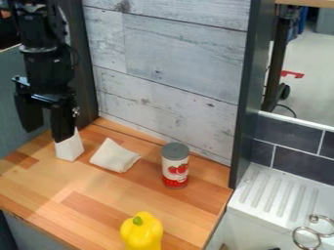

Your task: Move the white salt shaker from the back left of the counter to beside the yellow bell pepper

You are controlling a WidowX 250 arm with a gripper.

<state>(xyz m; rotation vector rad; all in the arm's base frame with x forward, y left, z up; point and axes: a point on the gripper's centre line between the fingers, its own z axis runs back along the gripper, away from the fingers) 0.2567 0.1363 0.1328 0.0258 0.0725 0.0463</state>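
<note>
The white object's narrow top is the part my gripper will grab next, to move the object across the wooden counter.
The black gripper [46, 131] hangs at the upper left, over the counter's back left corner, open with nothing between its fingers. Its right finger overlaps the top of a white block-like object [70, 148], which stands on the wooden counter [98, 195]; whether they touch I cannot tell. Just right of that object lies a folded off-white cloth [114, 156]. A can [175, 166] with a grey top and red pictures on its label stands upright further right. Near the front edge is a yellow bell pepper [142, 232] with a green stem.
A wood-plank wall [170, 63] closes off the back of the counter. At the right, a dark upright post [248, 93] separates it from a white ridged drainboard [277, 195], with metal rings [306, 236] near its front.
</note>
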